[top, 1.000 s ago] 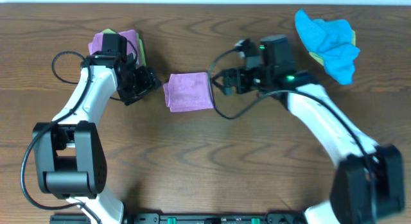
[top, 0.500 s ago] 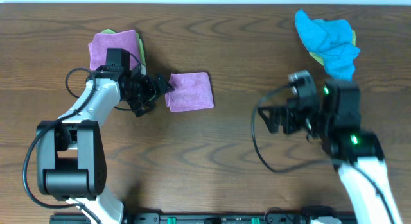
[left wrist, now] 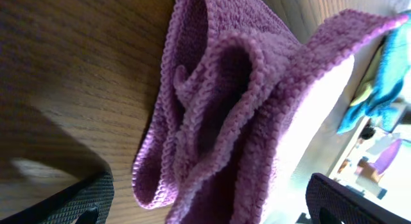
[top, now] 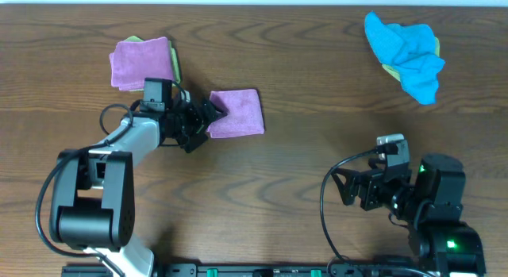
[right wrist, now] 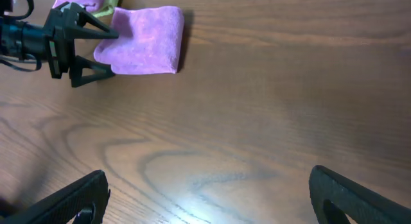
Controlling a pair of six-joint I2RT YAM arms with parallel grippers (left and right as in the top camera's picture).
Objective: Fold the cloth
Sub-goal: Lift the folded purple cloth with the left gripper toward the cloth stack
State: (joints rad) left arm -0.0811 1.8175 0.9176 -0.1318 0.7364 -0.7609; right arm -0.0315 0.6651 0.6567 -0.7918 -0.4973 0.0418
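My left gripper grabs all layers of the folded purple cloth at its layered edge (top: pixel 216 121) (left wrist: pixel 209 161) next, so the cloth goes onto the stack still folded.
A folded purple cloth (top: pixel 238 113) lies on the table just left of centre. It fills the left wrist view (left wrist: pixel 244 102) and shows in the right wrist view (right wrist: pixel 146 42). My left gripper (top: pixel 208 118) is open at the cloth's left edge, its fingers on either side of the folded layers. My right gripper (top: pixel 347 190) is open and empty, raised well above the table at the front right, far from the cloth.
A stack of folded cloths, purple (top: pixel 141 62) on top with a green one under it, sits at the back left. A crumpled blue cloth (top: pixel 406 51) lies on another green one at the back right. The table is dark wood.
My right arm has pulled back from beside the purple cloth to the front right. My left gripper has moved right up to the cloth's left edge.
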